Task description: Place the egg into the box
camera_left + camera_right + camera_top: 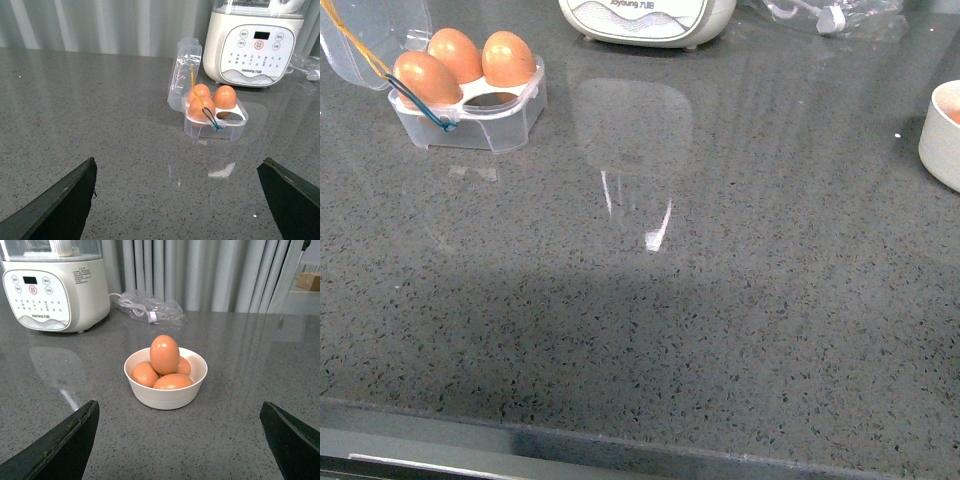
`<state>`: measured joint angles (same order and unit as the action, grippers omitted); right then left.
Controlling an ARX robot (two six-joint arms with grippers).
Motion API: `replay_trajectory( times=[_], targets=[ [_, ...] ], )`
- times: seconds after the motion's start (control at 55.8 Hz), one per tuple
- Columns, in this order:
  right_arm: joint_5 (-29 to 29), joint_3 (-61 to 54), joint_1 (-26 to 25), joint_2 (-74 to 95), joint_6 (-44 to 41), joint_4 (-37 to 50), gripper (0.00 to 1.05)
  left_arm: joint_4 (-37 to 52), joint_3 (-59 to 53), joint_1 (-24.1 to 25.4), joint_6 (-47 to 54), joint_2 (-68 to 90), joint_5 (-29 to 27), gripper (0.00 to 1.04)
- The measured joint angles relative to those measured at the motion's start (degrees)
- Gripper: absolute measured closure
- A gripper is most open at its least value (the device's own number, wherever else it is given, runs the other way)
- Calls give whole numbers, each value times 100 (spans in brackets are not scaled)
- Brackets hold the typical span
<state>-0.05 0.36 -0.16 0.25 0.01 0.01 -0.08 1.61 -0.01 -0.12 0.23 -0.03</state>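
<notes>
My right gripper reaches the top egg of the pile next and grabs the egg's rounded sides to fill the empty slot of the clear box (223, 115).
The clear box (470, 112) stands at the far left with its lid open and three brown eggs in its slots; one slot (498, 98) is empty. It also shows in the left wrist view (215, 122). A white bowl (166, 392) holds several brown eggs, one egg (164, 354) on top of the pile; its rim shows at the front view's right edge (942, 140). My left gripper (177, 200) is open and empty, well short of the box. My right gripper (180, 440) is open and empty, well short of the bowl. Neither arm shows in the front view.
A white kitchen appliance (645, 20) stands at the back, also seen in both wrist views (255, 45) (52, 287). A clear bag with a cable (150, 307) lies behind the bowl. Grey speckled countertop (670, 300) runs to the near edge.
</notes>
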Motion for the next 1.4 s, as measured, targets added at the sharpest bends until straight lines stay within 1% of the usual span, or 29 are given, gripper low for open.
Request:
replay_trajectory(
  times=[1.397],
  targets=[
    [0,0,0,0,0,0,7,0,0,0,0,0,0,7]
  ],
)
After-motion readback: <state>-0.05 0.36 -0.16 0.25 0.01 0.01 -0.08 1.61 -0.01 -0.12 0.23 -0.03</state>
